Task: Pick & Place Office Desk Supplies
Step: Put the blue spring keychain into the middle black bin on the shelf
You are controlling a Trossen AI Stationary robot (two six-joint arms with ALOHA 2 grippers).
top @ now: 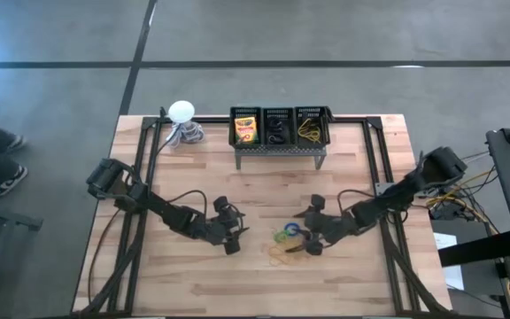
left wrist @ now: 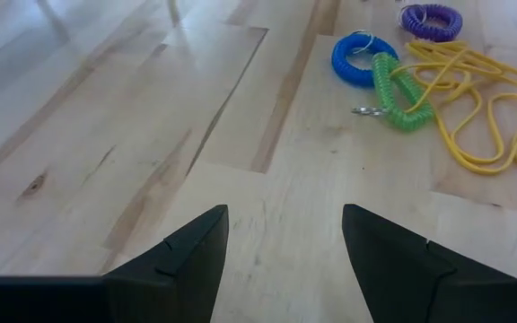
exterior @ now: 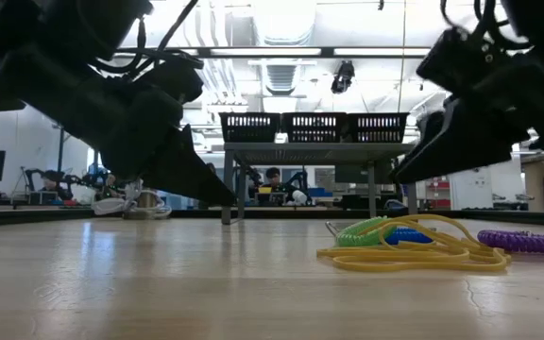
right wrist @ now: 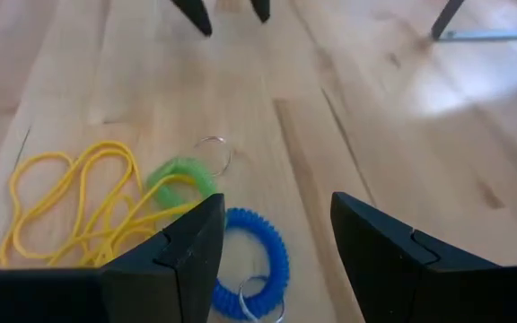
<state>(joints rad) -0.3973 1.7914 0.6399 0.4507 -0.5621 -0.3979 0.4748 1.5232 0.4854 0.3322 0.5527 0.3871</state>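
The blue ring needs to go into the basket with the dark rings, so my right gripper should grab it next by its coiled band (right wrist: 273, 240).
A blue coil ring (left wrist: 364, 59), a green coil ring (left wrist: 400, 90), a purple coil ring (left wrist: 430, 20) and a tangle of yellow rubber bands (left wrist: 483, 99) lie flat together on the table's middle (top: 288, 241). My right gripper (right wrist: 276, 238) is open and hangs just above the blue ring (right wrist: 258, 265), beside the green ring (right wrist: 179, 179). My left gripper (left wrist: 285, 251) (top: 233, 239) is open over bare wood, left of the pile. One crayon box (top: 246, 130) stands in a basket.
A rack of three black baskets (top: 280, 124) stands at the far edge; its right basket holds yellow bands (top: 310, 129). A white ball on a coiled grey base (top: 182, 115) sits at the far left. Bare wood lies toward the near edge (top: 255, 288).
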